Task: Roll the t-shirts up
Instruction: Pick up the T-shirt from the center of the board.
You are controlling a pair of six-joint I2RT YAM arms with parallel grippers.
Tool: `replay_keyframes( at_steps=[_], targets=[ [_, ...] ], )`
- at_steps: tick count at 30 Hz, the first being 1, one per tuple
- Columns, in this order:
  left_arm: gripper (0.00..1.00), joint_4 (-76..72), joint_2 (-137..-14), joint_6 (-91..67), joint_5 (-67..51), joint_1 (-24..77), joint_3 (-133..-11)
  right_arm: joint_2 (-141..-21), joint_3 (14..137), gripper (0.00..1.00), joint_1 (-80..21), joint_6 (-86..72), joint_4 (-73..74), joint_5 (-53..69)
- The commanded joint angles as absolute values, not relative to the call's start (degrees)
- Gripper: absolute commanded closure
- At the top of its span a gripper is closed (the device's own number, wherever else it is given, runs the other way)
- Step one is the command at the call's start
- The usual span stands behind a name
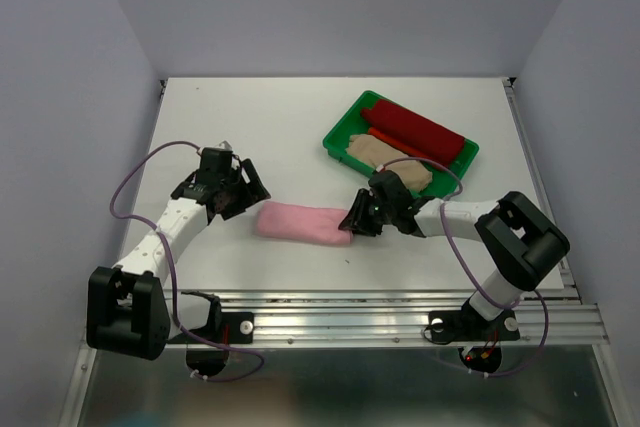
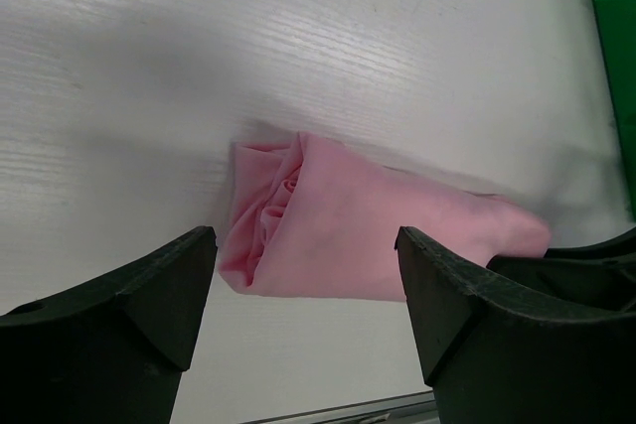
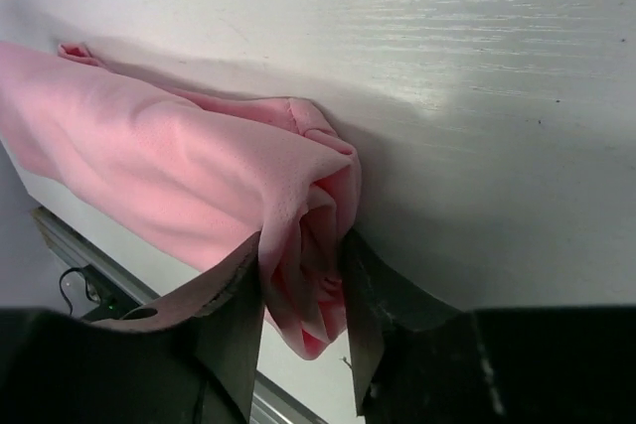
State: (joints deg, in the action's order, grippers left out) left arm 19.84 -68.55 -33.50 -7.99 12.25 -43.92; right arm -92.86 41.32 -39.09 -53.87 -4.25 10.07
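Note:
My left gripper grabs the rolled pink t-shirt's free spiral end (image 1: 267, 220) (image 2: 275, 218) next, opposite my right gripper, to carry it rolled into the green tray.
A light pink t-shirt (image 1: 300, 222), rolled into a log, lies on the white table between the two arms. My right gripper (image 1: 355, 219) is at its right end. In the right wrist view the right gripper (image 3: 302, 245) has both fingers pressed against the folded end of the pink t-shirt (image 3: 149, 176), shut on it. My left gripper (image 1: 245, 195) sits just off the roll's left end. In the left wrist view the left gripper (image 2: 305, 235) is wide open, and the spiral end of the pink t-shirt (image 2: 368, 235) lies beyond its tips, untouched.
A green tray (image 1: 340, 132) at the back right holds a rolled dark red t-shirt (image 1: 420, 132) and a beige t-shirt (image 1: 385, 157). The green tray's edge (image 2: 611, 7) shows in the left wrist view. A metal rail (image 1: 400, 312) runs along the table's near edge.

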Motion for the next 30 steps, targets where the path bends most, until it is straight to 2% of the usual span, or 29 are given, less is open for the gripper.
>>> replay_keyframes(
  at_steps=[1,4,5,8,18,30],
  targets=[
    [0.16,19.1,-68.6,-33.6,-7.4,11.6,-43.3,-94.7,39.3,0.65,-39.5,-53.1,-1.8,9.0],
    [0.16,19.1,-68.3,-33.6,-7.1,11.3,-43.0,-95.3,39.3,0.75,-39.5,-53.2,-2.3,9.1],
    [0.16,19.1,-68.2,-33.5,-7.1,11.1,-42.8,-95.4,39.5,0.83,-39.5,-53.2,-2.4,9.1],
    [0.16,19.0,-68.2,-33.4,-7.3,10.9,-42.5,-95.3,39.6,0.99,-39.5,-53.2,-2.2,8.4],
    [0.19,16.2,-70.5,-32.0,-13.5,12.0,-39.9,-90.7,38.5,0.99,-39.5,-51.5,4.5,1.6],
    [0.13,10.9,-75.4,-32.3,-17.3,13.0,-37.4,-90.9,38.4,0.99,-39.5,-51.0,5.1,1.2]
  ],
)
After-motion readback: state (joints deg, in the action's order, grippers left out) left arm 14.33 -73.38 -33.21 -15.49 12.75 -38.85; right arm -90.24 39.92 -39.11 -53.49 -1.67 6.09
